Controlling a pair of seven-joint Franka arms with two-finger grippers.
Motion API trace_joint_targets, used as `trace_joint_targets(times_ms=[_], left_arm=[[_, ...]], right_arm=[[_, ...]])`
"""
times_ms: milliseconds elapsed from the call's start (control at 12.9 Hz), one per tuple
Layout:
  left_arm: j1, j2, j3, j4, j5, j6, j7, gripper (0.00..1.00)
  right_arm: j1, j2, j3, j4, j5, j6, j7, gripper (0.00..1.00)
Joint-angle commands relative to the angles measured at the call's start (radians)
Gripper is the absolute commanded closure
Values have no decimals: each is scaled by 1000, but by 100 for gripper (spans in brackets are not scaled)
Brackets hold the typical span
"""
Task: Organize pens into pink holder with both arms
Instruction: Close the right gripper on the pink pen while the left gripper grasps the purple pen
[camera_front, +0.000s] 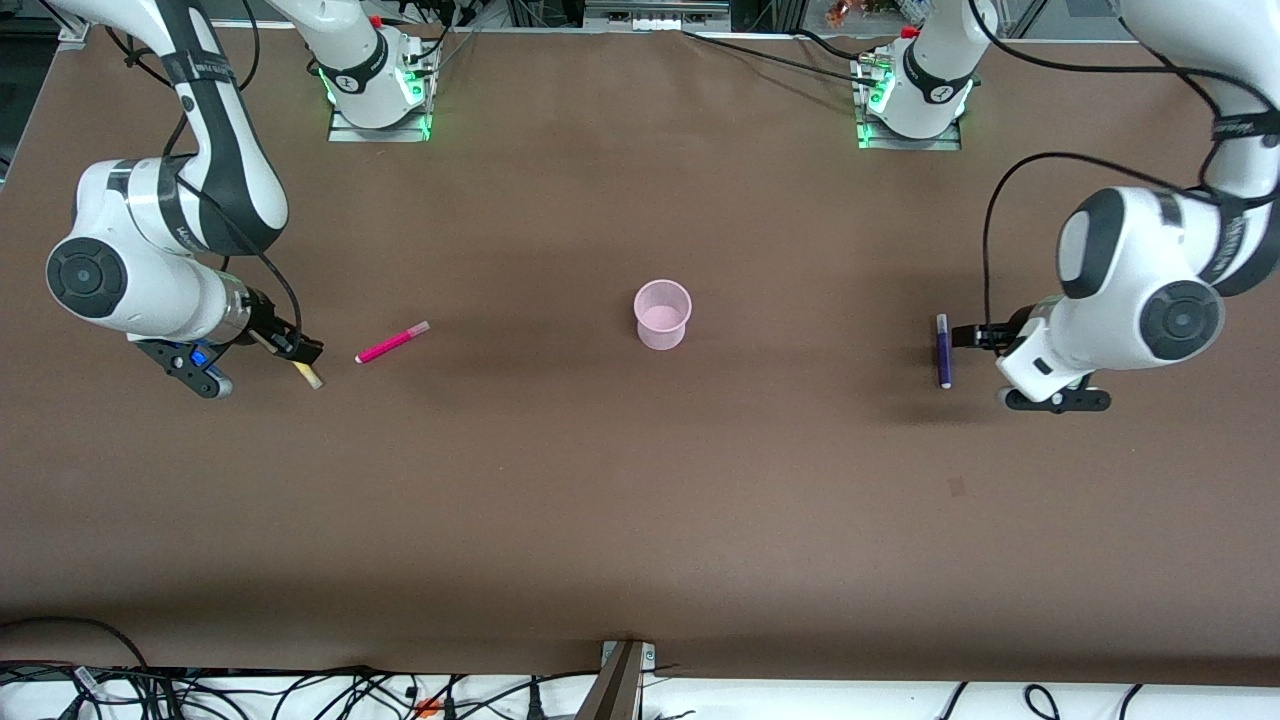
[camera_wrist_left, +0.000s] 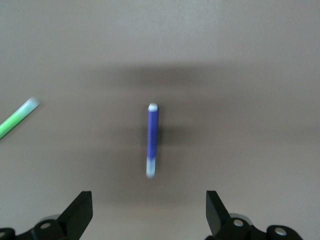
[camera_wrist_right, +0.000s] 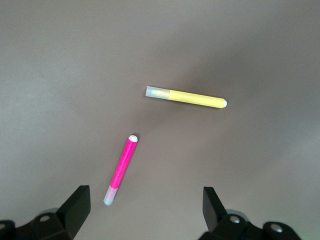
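Observation:
My right gripper grips the magenta pen by its magenta body (camera_front: 386, 346) next, to get the pen standing in the pink holder (camera_front: 662, 313).
The pink holder (camera_front: 662, 313) stands upright mid-table. A magenta pen (camera_front: 392, 342) lies toward the right arm's end, and beside it a yellow pen (camera_front: 311, 376) shows only its tip under my right gripper (camera_front: 300, 350). In the right wrist view the gripper (camera_wrist_right: 145, 212) is open and empty above the table, with the magenta pen (camera_wrist_right: 121, 170) and the yellow pen (camera_wrist_right: 187, 97) both lying free. A dark purple pen (camera_front: 942, 350) lies next to my left gripper (camera_front: 975, 335). That gripper (camera_wrist_left: 149, 215) is open and empty, in line with the purple pen (camera_wrist_left: 152, 140); a green pen (camera_wrist_left: 17, 119) lies off to one side.
The brown table (camera_front: 640, 520) stretches bare between the pens and its edge nearest the front camera. Both arm bases (camera_front: 378, 90) (camera_front: 915, 100) stand along the farthest edge. Cables (camera_front: 300, 690) run along the nearest edge.

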Motion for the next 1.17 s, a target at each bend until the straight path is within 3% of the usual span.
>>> trace_joint_targets(times_ms=[0, 233, 466, 622, 699, 777, 1010, 1088], left_arm=[[4, -23, 0, -170, 0, 237, 54, 0], [15, 78, 0, -215, 49, 442, 120, 0], [26, 126, 0, -215, 71, 501, 125, 0], [27, 149, 0, -212, 71, 520, 126, 23], [27, 149, 0, -213, 71, 522, 153, 49], [33, 151, 0, -214, 71, 525, 186, 62], [47, 151, -3, -214, 71, 525, 191, 91], [47, 154, -3, -214, 71, 525, 191, 93]], right_arm=[[-7, 11, -13, -21, 114, 47, 18, 1], [-7, 57, -14, -27, 135, 96, 73, 1], [0, 102, -13, -88, 133, 249, 116, 1], [7, 105, -13, -159, 132, 358, 124, 1], [8, 114, -13, -167, 132, 363, 124, 1], [8, 123, -13, -167, 132, 366, 126, 1], [22, 152, -8, -167, 132, 378, 159, 1], [33, 158, -8, -167, 132, 383, 179, 1]])
